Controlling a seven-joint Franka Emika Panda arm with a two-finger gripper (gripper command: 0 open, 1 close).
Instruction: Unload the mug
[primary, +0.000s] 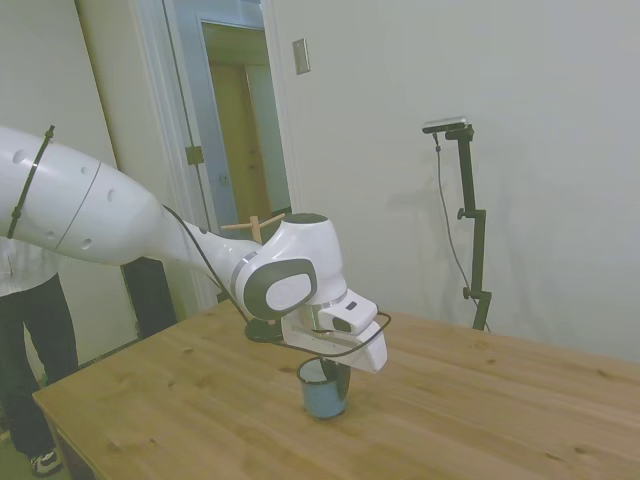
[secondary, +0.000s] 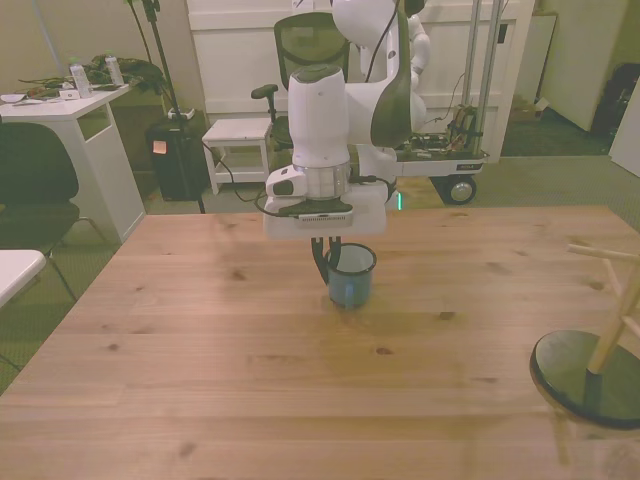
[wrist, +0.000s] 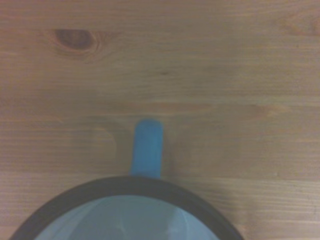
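The light-blue mug's base (primary: 325, 413) is on the table, upright beneath my fingers, and the mug would stay standing there, so my gripper needs to let go of it.
The light-blue mug (secondary: 351, 277) stands upright on the wooden table (secondary: 200, 340), near the middle of its far half. My gripper (secondary: 329, 258) reaches down from above and is shut on the mug's rim, on the side toward the front view's left. In the side view the mug (primary: 322, 391) sits right under the gripper (primary: 338, 374), its base on or just above the wood. The wrist view looks down on the mug's dark rim (wrist: 125, 184) and blue handle (wrist: 147, 148) over the tabletop.
The wooden peg stand with a dark round base (secondary: 585, 375) is at the table's near corner on the front view's right, and shows behind the arm in the side view (primary: 262, 330). A person (primary: 25, 320) stands beyond the table's end.
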